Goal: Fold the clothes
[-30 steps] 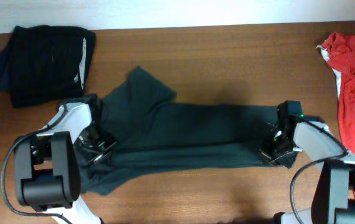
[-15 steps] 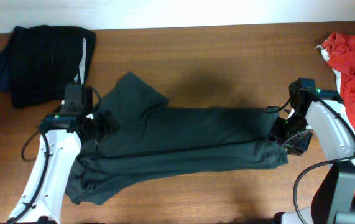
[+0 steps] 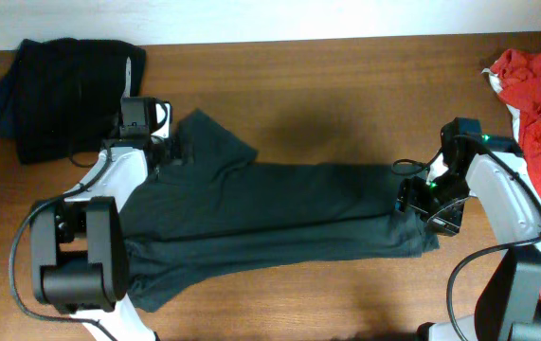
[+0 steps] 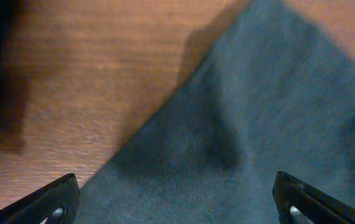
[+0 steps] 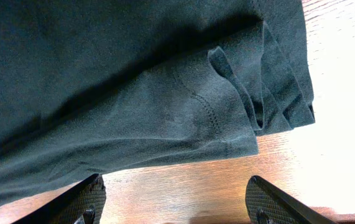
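Observation:
I should fold that side of the dark teal shirt over the rest, so I should next grab the shirt's far edge beside the sleeve that pokes out with my left gripper.
A dark teal shirt (image 3: 279, 208) lies stretched lengthwise across the wooden table, roughly folded, with a sleeve poking up at its far left. My left gripper (image 3: 169, 150) hovers over that sleeve corner. In the left wrist view it (image 4: 177, 208) is open, with the teal cloth (image 4: 258, 112) flat beneath and nothing held. My right gripper (image 3: 420, 201) sits at the shirt's right end. In the right wrist view it (image 5: 177, 205) is open over bare wood, just short of the layered hem (image 5: 227, 124).
A pile of black clothing (image 3: 66, 95) lies at the far left corner, close behind the left arm. A red garment (image 3: 535, 123) over something white lies along the right edge. The table's back edge (image 3: 346, 40) meets a white wall.
Both grippers have opened and let go of the shirt. The left arm has moved toward the back, up to the sleeve. The right gripper has moved away from the hem and hovers beside it.

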Tool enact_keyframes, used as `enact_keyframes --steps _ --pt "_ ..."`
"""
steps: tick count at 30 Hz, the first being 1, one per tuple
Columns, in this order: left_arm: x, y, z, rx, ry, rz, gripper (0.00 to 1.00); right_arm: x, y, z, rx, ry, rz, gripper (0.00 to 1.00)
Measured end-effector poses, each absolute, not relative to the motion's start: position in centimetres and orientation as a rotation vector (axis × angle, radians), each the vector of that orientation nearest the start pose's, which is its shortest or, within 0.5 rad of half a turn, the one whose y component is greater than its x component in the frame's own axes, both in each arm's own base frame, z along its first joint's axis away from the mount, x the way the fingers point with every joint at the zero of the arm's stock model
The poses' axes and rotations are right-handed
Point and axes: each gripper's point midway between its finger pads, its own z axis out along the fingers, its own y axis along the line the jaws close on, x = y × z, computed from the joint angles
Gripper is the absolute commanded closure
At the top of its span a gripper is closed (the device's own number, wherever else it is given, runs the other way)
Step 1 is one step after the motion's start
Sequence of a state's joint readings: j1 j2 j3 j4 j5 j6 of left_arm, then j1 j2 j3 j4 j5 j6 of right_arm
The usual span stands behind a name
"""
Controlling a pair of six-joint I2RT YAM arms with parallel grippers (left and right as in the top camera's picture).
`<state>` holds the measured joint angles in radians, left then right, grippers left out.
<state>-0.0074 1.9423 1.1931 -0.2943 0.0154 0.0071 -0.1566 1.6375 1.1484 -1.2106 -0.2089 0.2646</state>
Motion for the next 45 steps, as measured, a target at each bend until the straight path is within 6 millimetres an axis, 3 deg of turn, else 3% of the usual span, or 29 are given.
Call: enact_keyframes --steps 2,3,4,5,6,7,9,10,12,16,19,23,27,29,32,37,40,41,43,44,45 --pt "45.6 -0.3 0.2 0.058 2.661 0.009 0.03 25.4 -0.4 7.5 0.699 3.185 0.33 0.24" --pt "45.9 -0.4 0.1 0.064 2.656 0.01 0.07 25.4 -0.4 7.5 0.698 3.186 0.331 0.24" --pt "46.1 -0.4 0.1 0.065 2.655 0.011 0.21 25.4 -0.4 7.5 0.697 3.186 0.331 0.24" --pt "46.4 -0.4 0.0 0.068 2.649 0.011 0.52 25.4 -0.4 7.5 0.697 3.186 0.331 0.24" --pt "46.7 -0.4 0.0 0.072 2.642 0.011 0.9 25.4 -0.4 7.5 0.697 3.185 0.331 0.24" --pt "46.9 -0.5 0.0 0.073 2.64 0.011 0.99 25.6 -0.4 7.4 0.693 3.176 0.33 0.23" --pt "47.2 -0.4 0.0 0.073 2.629 0.014 0.99 26.0 -0.5 7.5 0.687 3.16 0.329 0.16" --pt "47.3 -0.4 0.0 0.076 2.629 0.021 1.0 26.1 -0.5 7.6 0.684 3.152 0.329 0.02" --pt "47.3 -0.3 0.1 0.075 2.628 0.024 1.0 27.4 -0.7 8.2 0.656 3.102 0.328 0.01" --pt "47.4 -0.3 0.2 0.027 2.636 0.017 0.99 32.0 -2.1 9.1 0.522 2.929 0.26 0.01" --pt "46.9 1.1 0.2 -0.087 2.652 0.104 0.99 34.2 -2.9 8.1 0.493 2.881 0.214 0.01" --pt "46.2 3.8 0.1 -0.197 2.671 0.182 0.99 37.1 -3.6 4.6 0.447 2.866 0.187 0.08" --pt "46.0 4.3 0.2 -0.218 2.672 0.202 1.0 40.1 -4.2 2.7 0.41 2.797 0.17 0.23" --pt "46.0 4.4 0.2 -0.219 2.673 0.206 1.0 41.3 -3.9 2.6 0.377 2.76 0.165 0.23" --pt "45.9 4.4 0.1 -0.223 2.675 0.209 1.0 41.8 -2.3 1.4 0.3 2.776 0.102 0.27" --pt "45.9 4.4 0.1 -0.224 2.675 0.21 0.99 41.8 -3.9 0.5 0.292 2.781 -0.105 0.22" --pt "45.9 4.4 0.2 -0.224 2.675 0.21 0.99 42.3 -4.0 0.3 0.29 2.77 -0.115 0.42" --pt "45.9 4.4 0.2 -0.224 2.675 0.21 0.99 42.5 -3.9 0.2 0.281 2.767 -0.102 0.62" --pt "45.9 4.4 0.2 -0.224 2.675 0.21 1.0 42.6 -3.7 0.2 0.283 2.765 -0.087 0.86" --pt "45.9 4.4 0.2 -0.224 2.675 0.21 1.0 42.5 -3.6 0.1 0.288 2.769 -0.077 0.94" --pt "45.9 4.4 0.2 -0.223 2.675 0.208 0.99 42.3 -3.5 0.1 0.298 2.778 -0.07 0.96"
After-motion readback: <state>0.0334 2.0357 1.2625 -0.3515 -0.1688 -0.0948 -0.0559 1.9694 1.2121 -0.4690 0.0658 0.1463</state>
